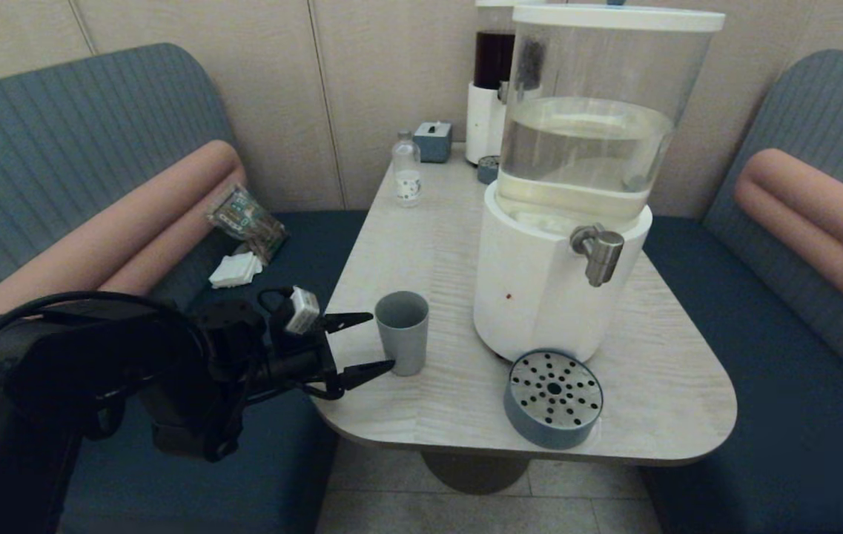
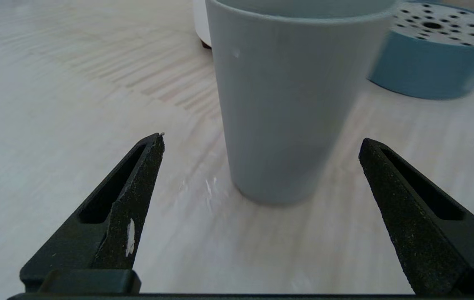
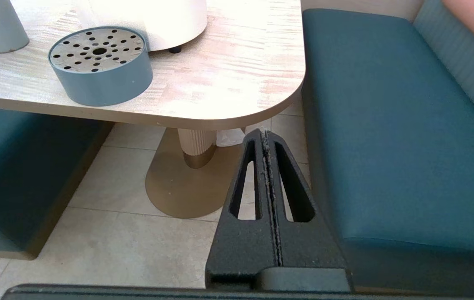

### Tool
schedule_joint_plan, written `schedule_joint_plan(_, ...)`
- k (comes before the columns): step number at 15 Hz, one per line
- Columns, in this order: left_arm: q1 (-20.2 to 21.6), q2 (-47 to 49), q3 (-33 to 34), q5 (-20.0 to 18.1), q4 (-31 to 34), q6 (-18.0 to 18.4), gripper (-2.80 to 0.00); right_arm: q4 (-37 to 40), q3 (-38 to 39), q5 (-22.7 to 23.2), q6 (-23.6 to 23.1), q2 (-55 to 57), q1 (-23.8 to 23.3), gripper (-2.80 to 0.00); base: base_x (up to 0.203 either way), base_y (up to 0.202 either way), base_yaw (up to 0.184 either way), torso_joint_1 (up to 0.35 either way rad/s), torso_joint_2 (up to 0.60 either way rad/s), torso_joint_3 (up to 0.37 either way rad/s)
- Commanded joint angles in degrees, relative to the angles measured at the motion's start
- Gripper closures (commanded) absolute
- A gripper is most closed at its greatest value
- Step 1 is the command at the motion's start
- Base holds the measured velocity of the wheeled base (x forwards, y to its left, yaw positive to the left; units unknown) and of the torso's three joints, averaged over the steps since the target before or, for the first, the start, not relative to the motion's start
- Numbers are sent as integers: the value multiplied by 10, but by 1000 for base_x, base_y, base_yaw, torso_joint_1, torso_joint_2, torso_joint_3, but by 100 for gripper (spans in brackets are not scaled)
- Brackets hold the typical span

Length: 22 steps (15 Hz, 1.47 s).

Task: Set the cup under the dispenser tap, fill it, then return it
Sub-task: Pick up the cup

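Observation:
My left gripper reaches toward the cup next, since table shows between its fingers and the cup's near side and closing now would miss.
The grey-blue cup (image 1: 402, 331) stands upright on the table's left side, away from the dispenser tap (image 1: 600, 253), a steel spigot on the white-based clear-tank dispenser (image 1: 580, 170). My left gripper (image 1: 382, 342) is open at the cup's left side, its fingertips (image 1: 362, 319) level with the cup's lower half and not touching it. In the left wrist view the cup (image 2: 291, 104) sits just beyond the open left gripper (image 2: 262, 139), slightly off centre. My right gripper (image 3: 265, 134) hangs shut and empty in front of the table's near edge, higher than the tabletop, out of the head view.
A round blue-grey tray (image 1: 553, 398) with a perforated metal top sits in front of the dispenser. A small clear bottle (image 1: 406, 174), a tissue box (image 1: 433, 139) and a slimmer dark-tank dispenser (image 1: 490, 81) stand at the back. Blue benches flank the table (image 1: 658, 386).

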Motion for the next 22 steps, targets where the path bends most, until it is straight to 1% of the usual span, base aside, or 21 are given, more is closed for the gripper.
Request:
schedule_joint_plan(1,-13,13,-18,1,-5,-3,-280,0,0,0,1,0,0,0,0,0,0,0,0,0)
schedule_joint_plan(3,-23,31,-48,18,-5,-7,-280,0,0,0,-1,0,0,0,0,0,0,0,0,0)
schedule_joint_plan(6,-44,55,-79,33,-5,-15,-280,0,0,0,0,0,0,0,0,0,0,0,0,0)
schedule_joint_plan(8,-52,66,-105,49,-5,-21,-280,0,0,0,0,0,0,0,0,0,0,0,0,0)
schedule_joint_plan(10,-56,71,-118,56,-5,-29,-280,0,0,0,1,0,0,0,0,0,0,0,0,0)
schedule_joint_plan(11,-57,70,-118,57,-5,-29,0,0,0,0,1,0,0,0,0,0,0,0,0,0)
schedule_joint_plan(13,-59,68,-117,68,-5,-28,0,0,0,0,1,0,0,0,0,0,0,0,0,0)
schedule_joint_plan(17,-60,44,-92,70,-5,-27,0,0,0,0,1,0,0,0,0,0,0,0,0,0)
schedule_joint_plan(20,-64,3,-48,70,-5,-24,0,0,0,0,0,0,0,0,0,0,0,0,0,0)
schedule_joint_plan(22,-75,-38,-20,78,-5,-24,0,0,0,0,1,0,0,0,0,0,0,0,0,0)
